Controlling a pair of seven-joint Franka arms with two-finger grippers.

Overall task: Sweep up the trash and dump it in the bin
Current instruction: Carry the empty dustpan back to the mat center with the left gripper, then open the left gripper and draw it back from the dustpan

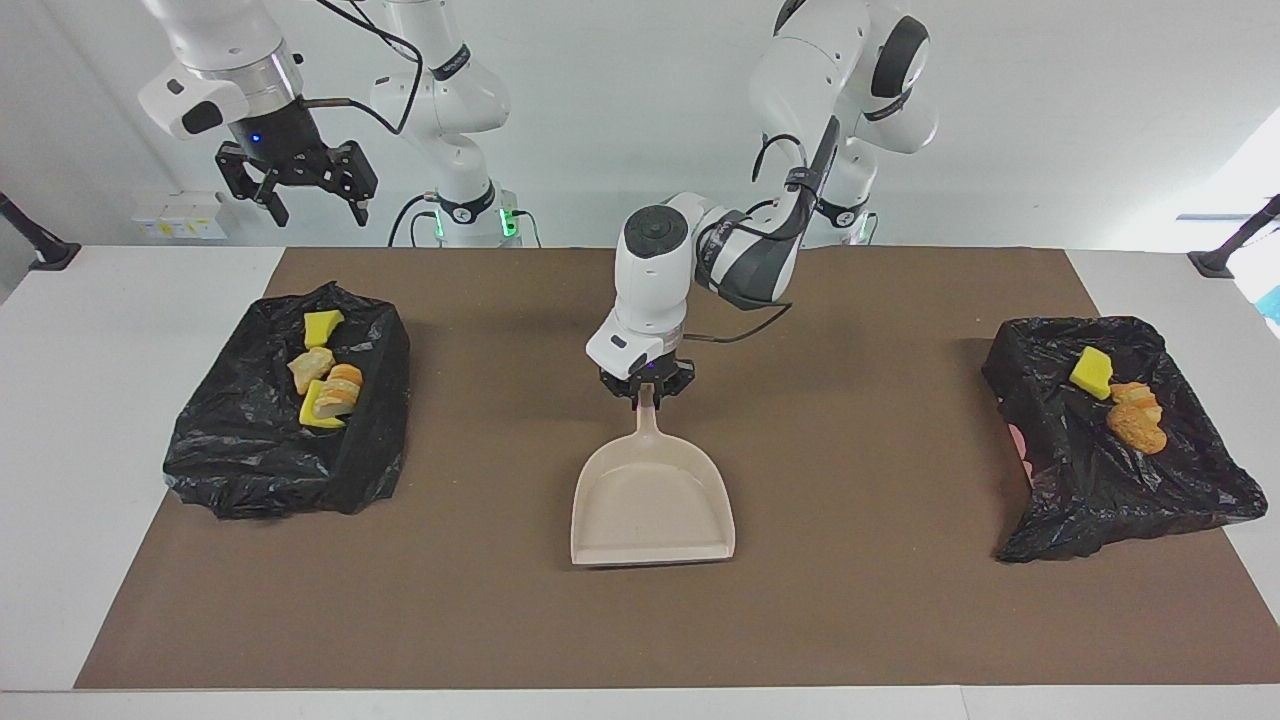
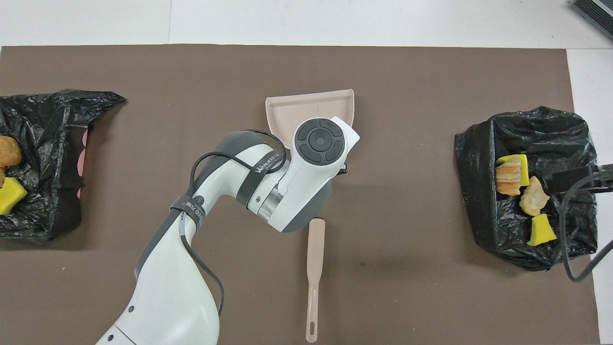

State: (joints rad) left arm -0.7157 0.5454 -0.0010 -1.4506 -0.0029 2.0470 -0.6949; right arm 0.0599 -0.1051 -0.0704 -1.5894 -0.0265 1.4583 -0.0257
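The left gripper is ready to release the beige dustpan (image 2: 306, 103): the dustpan is level and low over the brown mat, so it would lie flat.
My left gripper (image 1: 646, 392) is shut on the handle of the beige dustpan (image 1: 650, 505), which sits low over the middle of the brown mat and looks empty. Its mouth points away from the robots. From above, the left arm's wrist hides the handle, so only the dustpan (image 2: 306, 103) mouth shows. Trash lies in two black-bagged bins. The bin (image 1: 250, 470) at the right arm's end holds yellow sponge (image 1: 321, 326) and bread lumps (image 1: 310, 368). The bin (image 1: 1100, 500) at the left arm's end holds a sponge (image 1: 1090, 372) and bread (image 1: 1137, 425). My right gripper (image 1: 310, 195) hangs open, raised and waiting.
A beige brush (image 2: 314, 268) lies on the mat nearer to the robots than the dustpan, its handle toward them. The brown mat (image 1: 500, 600) covers most of the white table. A cable loops over the bin (image 2: 479, 191) at the right arm's end.
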